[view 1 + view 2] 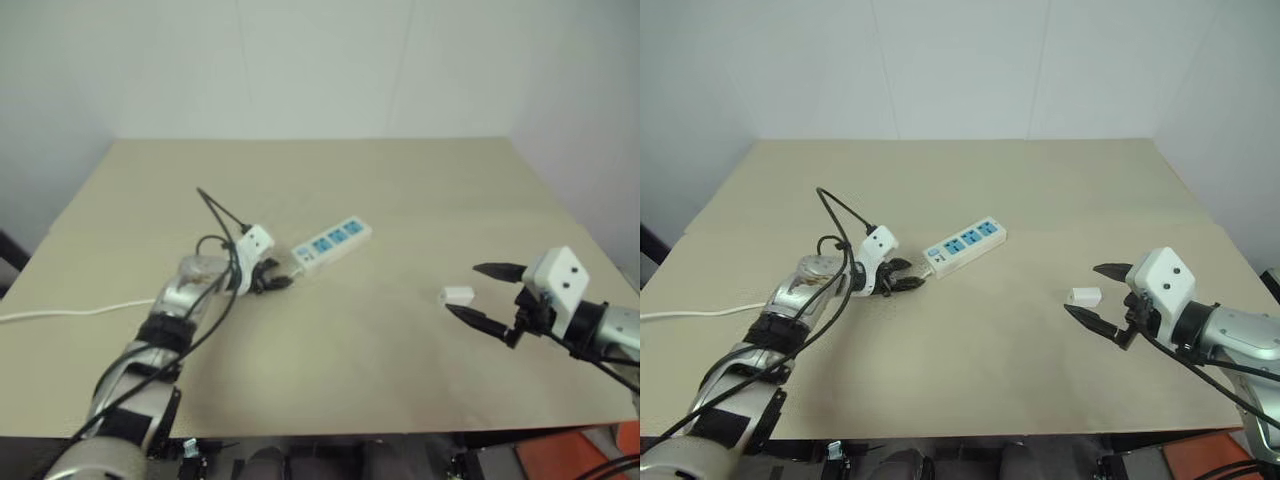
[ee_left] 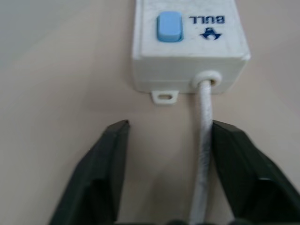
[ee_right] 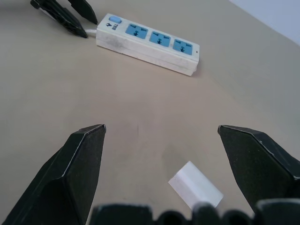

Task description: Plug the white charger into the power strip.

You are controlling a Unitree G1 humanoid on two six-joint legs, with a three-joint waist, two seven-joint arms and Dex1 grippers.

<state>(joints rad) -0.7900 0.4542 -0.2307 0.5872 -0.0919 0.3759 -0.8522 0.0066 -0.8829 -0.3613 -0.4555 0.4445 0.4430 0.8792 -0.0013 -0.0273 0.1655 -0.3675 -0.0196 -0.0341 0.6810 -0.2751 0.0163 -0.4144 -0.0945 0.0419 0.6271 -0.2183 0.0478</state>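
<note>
Next, the left gripper grabs the facing sides of the power strip's switch end (image 1: 304, 258), since the power strip is a long bar (image 1: 333, 244) but narrow across.
The power strip (image 1: 963, 245), a long white bar with three blue socket panels, lies at an angle in the middle of the table. My left gripper (image 1: 902, 280) sits at its switch end. In the left wrist view its fingers (image 2: 105, 159) stand apart on either side of the strip's white cord (image 2: 204, 140), not clamped on it. The white charger (image 1: 1083, 296) lies flat on the table to the right. My right gripper (image 1: 1081, 289) is wide open over it, and the right wrist view shows the charger (image 3: 195, 188) between the two spread fingers, untouched.
The strip's thin white cord (image 1: 70, 312) trails off toward the table's left edge. The tan table (image 1: 970, 380) ends at white walls behind and at the right. Black cables loop above my left wrist (image 1: 840, 215).
</note>
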